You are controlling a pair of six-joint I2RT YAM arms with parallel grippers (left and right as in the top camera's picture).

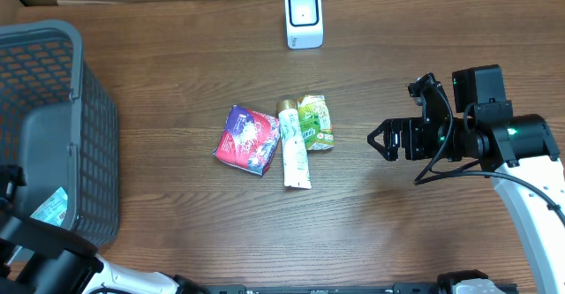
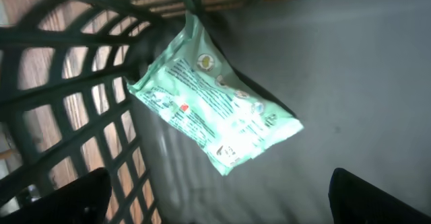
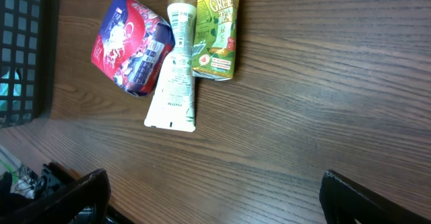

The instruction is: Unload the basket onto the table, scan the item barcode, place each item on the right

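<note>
The mint-green packet still has to come out of the basket onto the table, so my left gripper should next grab it across its middle (image 1: pixel 51 209) (image 2: pixel 214 104) by opposite edges.
A mint-green packet (image 2: pixel 212 103) lies inside the grey basket (image 2: pixel 74 83), against its latticed wall. My left gripper (image 2: pixel 219 197) hangs open just above it with nothing between the fingers. In the overhead view the same packet (image 1: pixel 51 207) shows at the basket's (image 1: pixel 95 126) near end. On the table's middle lie a red and purple packet (image 1: pixel 247 139), a white tube (image 1: pixel 294 148) and a green tea packet (image 1: pixel 316 122). My right gripper (image 1: pixel 381 139) stands open to their right, over bare wood. The white scanner (image 1: pixel 304 18) stands at the back.
The basket takes up the table's left side. In the right wrist view the red packet (image 3: pixel 131 46), tube (image 3: pixel 174 76) and green packet (image 3: pixel 217 29) lie ahead of the open right gripper (image 3: pixel 215 197). The basket's corner (image 3: pixel 20 49) shows at the left.
</note>
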